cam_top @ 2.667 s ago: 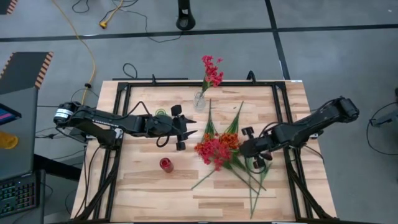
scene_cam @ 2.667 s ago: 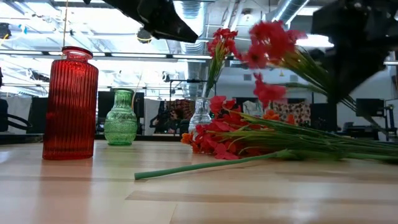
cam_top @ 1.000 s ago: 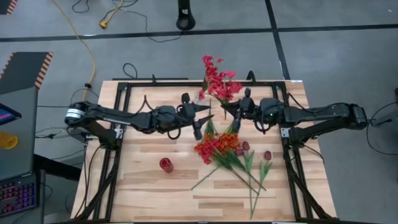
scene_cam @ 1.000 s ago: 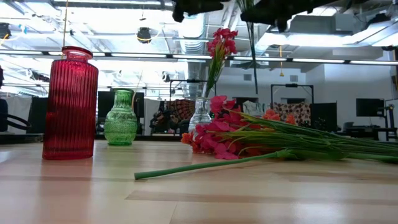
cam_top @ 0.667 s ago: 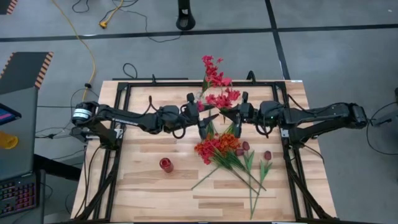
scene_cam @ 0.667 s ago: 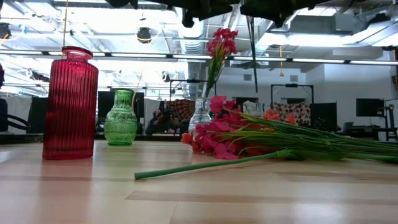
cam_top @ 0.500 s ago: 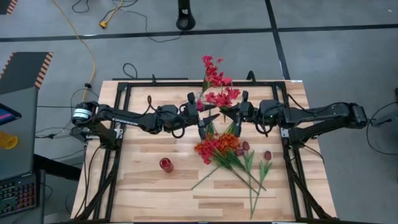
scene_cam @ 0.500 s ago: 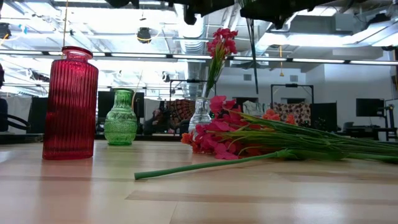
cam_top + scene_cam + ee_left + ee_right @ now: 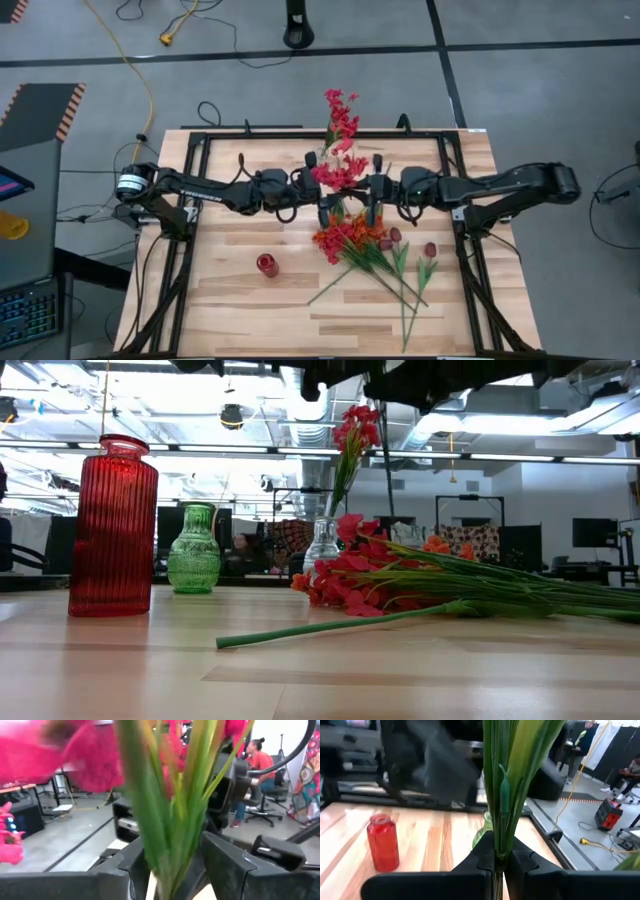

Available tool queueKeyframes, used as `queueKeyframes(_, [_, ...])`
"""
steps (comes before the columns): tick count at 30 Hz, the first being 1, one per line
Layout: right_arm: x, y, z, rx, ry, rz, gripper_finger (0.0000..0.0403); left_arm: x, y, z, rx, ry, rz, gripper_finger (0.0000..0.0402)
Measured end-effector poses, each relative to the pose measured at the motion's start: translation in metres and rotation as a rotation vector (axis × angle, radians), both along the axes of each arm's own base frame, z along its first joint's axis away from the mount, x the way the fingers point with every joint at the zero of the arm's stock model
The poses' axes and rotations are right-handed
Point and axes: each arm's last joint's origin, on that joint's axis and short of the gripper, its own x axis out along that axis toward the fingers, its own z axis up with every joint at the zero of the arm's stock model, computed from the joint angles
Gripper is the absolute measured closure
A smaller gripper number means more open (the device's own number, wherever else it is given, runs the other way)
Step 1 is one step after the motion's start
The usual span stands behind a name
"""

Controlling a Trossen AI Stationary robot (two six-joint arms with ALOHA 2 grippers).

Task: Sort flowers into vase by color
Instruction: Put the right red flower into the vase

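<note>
The left gripper grabs the pink-red spray by its green stems next, to sort it into a vase by color.
A pink-red blossom spray [image 9: 340, 172] is held above the table's middle by my right gripper [image 9: 360, 189], which is shut on its green stems [image 9: 496, 835]. My left gripper [image 9: 330, 189] is open; its fingers [image 9: 227, 865] stand on either side of the same stems [image 9: 170, 855], apart from them. The stem's lower end [image 9: 385, 460] hangs free in the low view. A clear vase [image 9: 322, 546] near the far edge holds one pink-red spray [image 9: 340, 110]. Orange and pink-red sprays [image 9: 350, 235] and dark red tulip buds [image 9: 430, 249] lie on the table. My right gripper pinches the bundle of green stems [image 9: 496, 851] between its two fingers [image 9: 482, 857], coming level from the table's right and lying across the stems. The spray is lifted clear and stands roughly upright, blossoms above the fingers and the stem's end hanging below.
A red ribbed vase [image 9: 267, 264] stands toward the near left, and a green vase [image 9: 194, 550] stands behind it, under my left arm in the high view. Long stems [image 9: 405, 300] trail toward the near edge. Bare wood [image 9: 240, 300] lies near left.
My right gripper has carried the pink-red spray toward the table's left, bringing its stems between my left gripper's open fingers. My left gripper has edged toward the right. The hanging stem has shifted left in the low view.
</note>
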Motion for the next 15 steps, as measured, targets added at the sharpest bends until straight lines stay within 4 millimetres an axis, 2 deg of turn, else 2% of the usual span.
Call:
queueKeyframes(8, [0.0051,0.0000,-0.0007,0.000,-0.032,0.000,0.0357,0.0000,0.0006,-0.0021,-0.006,0.020,0.019,0.0251])
queueKeyframes(11, [0.0051,0.0000,-0.0005,0.000,-0.034,0.000,0.0356,0.0000,0.0006,-0.0020,-0.006,0.019,0.019,0.0278])
queueKeyframes(15, [0.0051,0.0000,-0.0004,0.000,-0.036,0.000,0.0350,-0.0002,0.0013,-0.0020,-0.008,0.019,0.046,0.0333])
